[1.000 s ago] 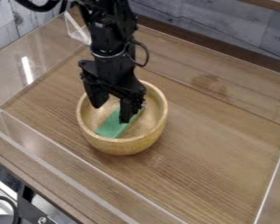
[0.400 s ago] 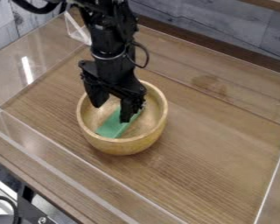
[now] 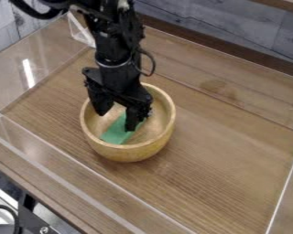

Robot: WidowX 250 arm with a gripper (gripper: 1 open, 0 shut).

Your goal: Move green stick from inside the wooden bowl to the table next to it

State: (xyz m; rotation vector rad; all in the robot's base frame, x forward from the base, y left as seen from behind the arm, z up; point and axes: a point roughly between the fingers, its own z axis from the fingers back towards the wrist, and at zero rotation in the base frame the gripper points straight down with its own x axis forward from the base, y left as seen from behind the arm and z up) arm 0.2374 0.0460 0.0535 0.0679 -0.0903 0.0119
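Next, my gripper takes hold of the green stick by one end (image 3: 124, 122) to take the stick out of the wooden bowl (image 3: 159, 139).
The wooden bowl (image 3: 159, 139) is round and light tan and rests on the brown table (image 3: 222, 174) left of centre. Inside it lies the green stick (image 3: 116, 133), a flat bright-green block leaning against the bowl's left inner wall. My black gripper (image 3: 118, 114) hangs straight down into the bowl, open, with one finger on each side of the stick's upper end. The fingers hide the top of the stick. I cannot tell whether the fingertips touch it.
Low clear acrylic walls (image 3: 277, 206) enclose the tabletop on all sides. Bare wood lies to the right of the bowl and in front of it. The black arm (image 3: 110, 37) rises from the bowl toward the upper left.
The gripper and arm have shifted a little lower over the bowl. The stick and the bowl lie as before.
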